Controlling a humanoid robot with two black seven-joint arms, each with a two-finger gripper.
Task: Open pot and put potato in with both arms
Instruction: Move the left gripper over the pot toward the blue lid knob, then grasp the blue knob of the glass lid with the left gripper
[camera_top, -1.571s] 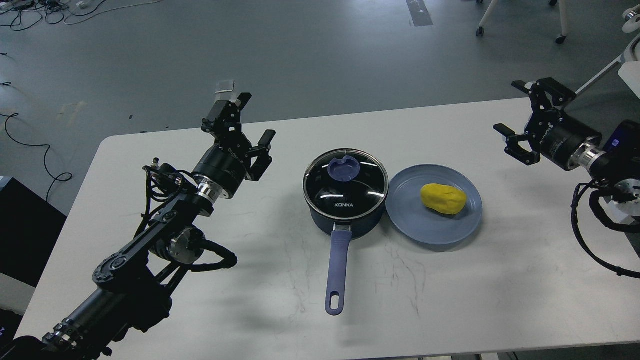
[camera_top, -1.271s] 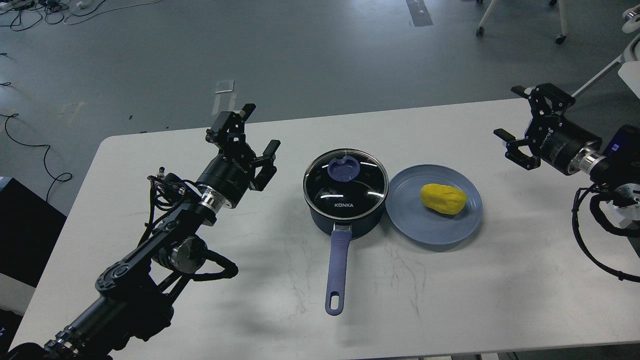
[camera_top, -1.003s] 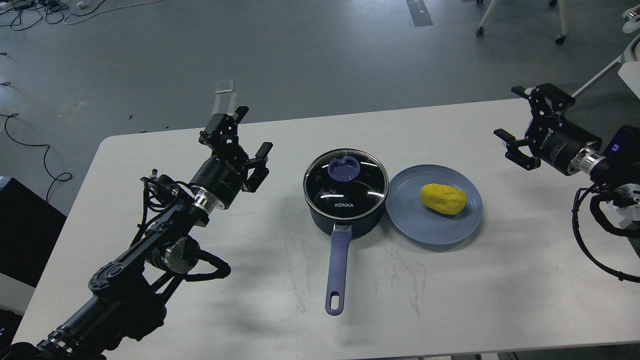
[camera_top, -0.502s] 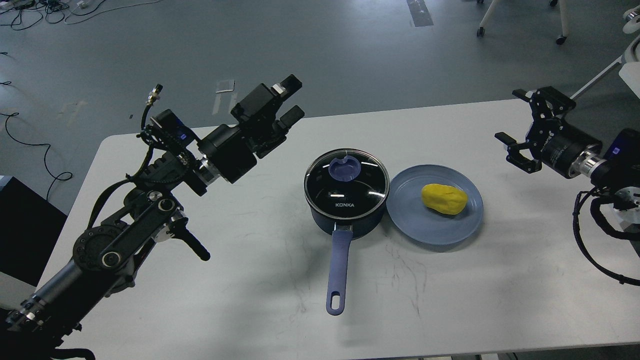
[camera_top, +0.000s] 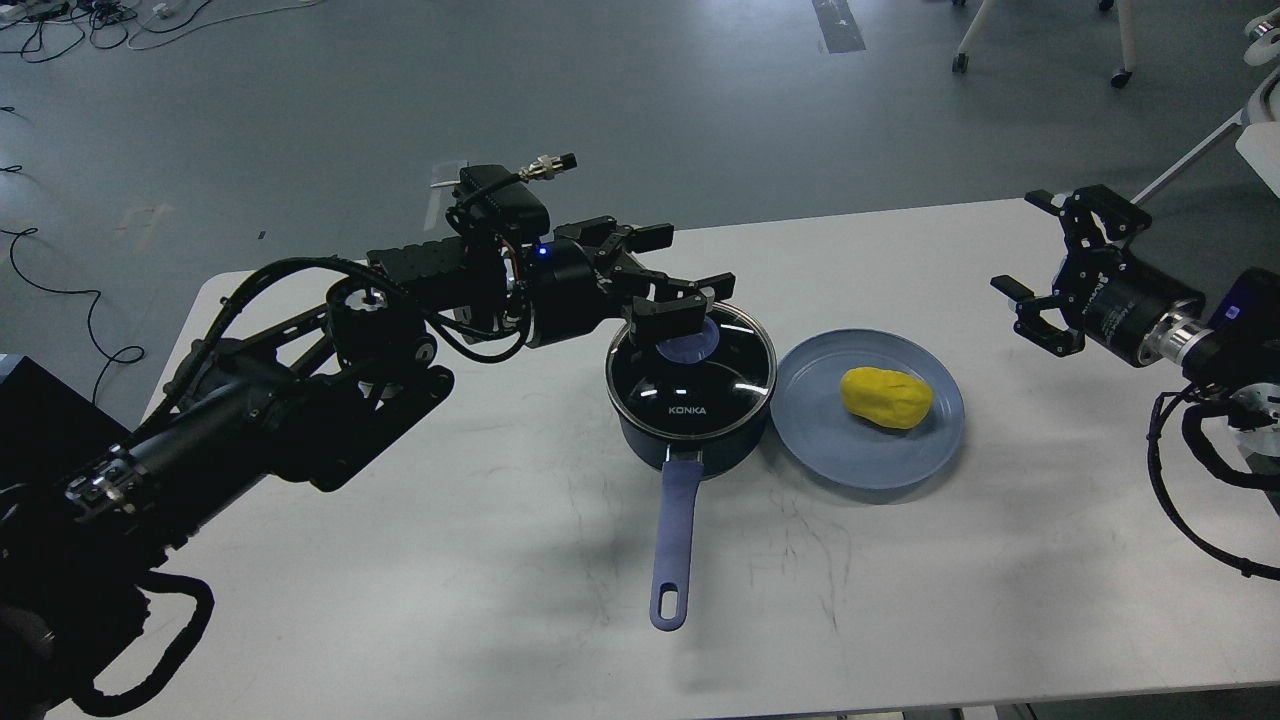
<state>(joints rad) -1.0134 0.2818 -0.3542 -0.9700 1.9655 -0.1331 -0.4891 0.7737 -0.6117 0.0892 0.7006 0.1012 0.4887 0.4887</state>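
The glass lid is wider than my open fingers. I need to grab the lid next with my left gripper by its narrow blue knob (camera_top: 691, 343).
A dark blue pot (camera_top: 690, 430) with a glass lid (camera_top: 700, 375) and a blue knob (camera_top: 690, 345) stands mid-table, its long blue handle (camera_top: 670, 545) pointing toward me. A yellow potato (camera_top: 887, 397) lies on a blue plate (camera_top: 860, 460) just right of the pot. My left gripper (camera_top: 678, 275) is open, reaching in from the left, its fingers spread just above and behind the lid knob. My right gripper (camera_top: 1035, 265) is open and empty above the table's right end, well right of the plate.
The white table (camera_top: 500, 560) carries only the pot and the plate. Its far edge runs just behind my left gripper. Grey floor with cables (camera_top: 60, 280) lies beyond, and chair legs (camera_top: 1040, 40) stand at the back right.
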